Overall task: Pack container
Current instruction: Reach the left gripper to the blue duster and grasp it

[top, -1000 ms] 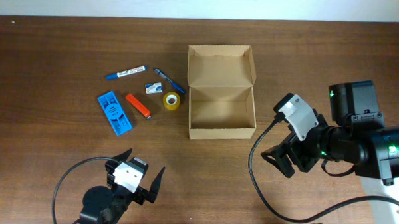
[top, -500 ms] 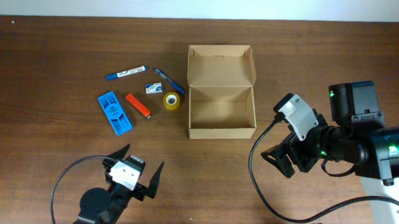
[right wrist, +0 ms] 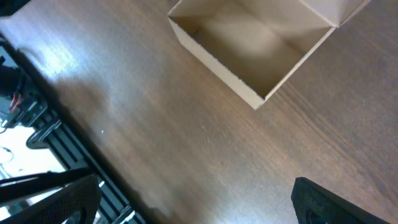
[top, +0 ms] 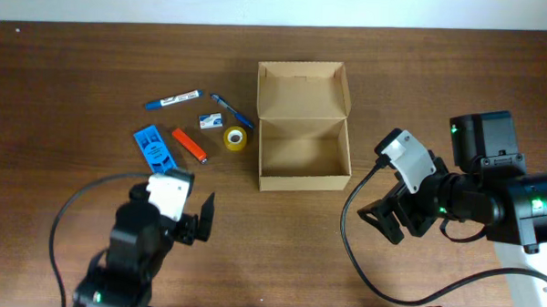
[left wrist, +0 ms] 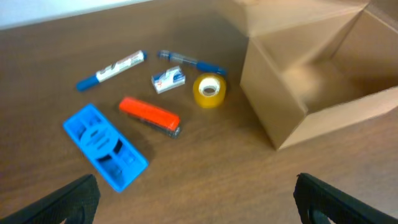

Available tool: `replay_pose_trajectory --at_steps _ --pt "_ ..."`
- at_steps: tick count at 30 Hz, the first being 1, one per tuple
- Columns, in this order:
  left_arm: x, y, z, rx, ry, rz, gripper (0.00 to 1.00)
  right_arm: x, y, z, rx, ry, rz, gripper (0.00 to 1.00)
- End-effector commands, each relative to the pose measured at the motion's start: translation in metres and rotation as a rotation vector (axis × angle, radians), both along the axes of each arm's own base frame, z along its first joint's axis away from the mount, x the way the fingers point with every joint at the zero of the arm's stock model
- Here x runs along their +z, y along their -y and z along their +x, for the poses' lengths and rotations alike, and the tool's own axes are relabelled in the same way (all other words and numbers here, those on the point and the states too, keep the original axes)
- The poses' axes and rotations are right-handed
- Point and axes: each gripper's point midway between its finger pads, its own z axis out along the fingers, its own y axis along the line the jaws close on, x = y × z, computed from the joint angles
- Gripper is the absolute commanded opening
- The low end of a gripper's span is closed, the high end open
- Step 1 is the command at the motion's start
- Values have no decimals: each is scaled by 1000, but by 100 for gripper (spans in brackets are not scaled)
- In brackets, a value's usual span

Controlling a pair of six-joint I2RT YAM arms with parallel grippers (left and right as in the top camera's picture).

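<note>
My left gripper is going to grab the blue plastic piece next, across its long sides at the round middle, to lay it flat inside the container (top: pixel 302 177).
The container (top: pixel 302 177), a tan cardboard box, stands open at the table's middle with its flap lid (top: pixel 303 89) raised at the back; its inside looks empty. It also shows in the left wrist view (left wrist: pixel 280 106) and the right wrist view (right wrist: pixel 211 53). My left gripper (top: pixel 173 199) is open and empty, just in front of the stationery. In its wrist view the jaws (left wrist: pixel 199 202) are spread wide above bare wood. My right gripper (top: pixel 387 221) is open and empty, in front of and right of the box; its jaws (right wrist: pixel 199 202) are also wide.
Left of the box lie a blue marker (top: pixel 173 99), a blue pen (top: pixel 231 110), a small white-blue packet (top: pixel 211 121), a yellow tape roll (top: pixel 235 138), an orange stapler (top: pixel 189 145) and a blue plastic piece (top: pixel 157 154). The table's front edge (right wrist: pixel 56 118) shows in the right wrist view.
My left arm has moved away from the front edge toward the stationery. The right arm and the box have not moved.
</note>
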Motion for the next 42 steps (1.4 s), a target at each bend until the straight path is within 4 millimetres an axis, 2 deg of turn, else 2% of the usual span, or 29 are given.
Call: replay_pose_trajectory --at_steps 1,3,6,9,12,15,17,19,23,26,29,32,33,34,35,42 --pt "4 -7 19 51 -61 40 100 0 -1 -2 -4 -7 10 99" --pt "-1 -15 32 127 -150 16 100 0 -1 -2 -4 -7 10 99" --pt "-8 -40 53 226 -253 28 100 0 -1 -2 -4 -7 10 99" --pt "-30 -69 65 353 -399 -1 100 0 -1 -2 -4 -7 10 99" --pt "-50 -59 77 301 -478 -88 100 0 -1 -2 -4 -7 10 99" --pt "-66 -54 79 284 -530 -101 100 0 -1 -2 -4 -7 10 99" --pt "-68 -53 88 282 -508 -103 100 0 -1 -2 -4 -7 10 99" --pt "-68 -61 101 309 -463 -79 100 0 -1 -2 -4 -7 10 99" --pt "-84 -96 105 581 -465 -47 100 0 -1 -2 -4 -7 10 99" --pt "-103 -98 115 641 -538 -63 100 0 -1 -2 -4 -7 10 99" --pt "-118 -104 135 663 -683 -24 100 0 -1 -2 -4 -7 10 99" --pt "-126 -95 154 627 -730 -81 100 0 -1 -2 -4 -7 10 99" --pt "-131 -91 157 613 -744 -127 90 0 -1 -2 -4 -7 10 99" --pt "-132 -92 157 612 -752 -141 83 0 -1 -2 -4 -7 10 99" --pt "-133 -93 156 612 -757 -148 80 0 -1 -2 -4 -7 10 99" --pt "-148 -97 149 629 -811 -141 80 0 -1 -2 -4 -7 10 99"
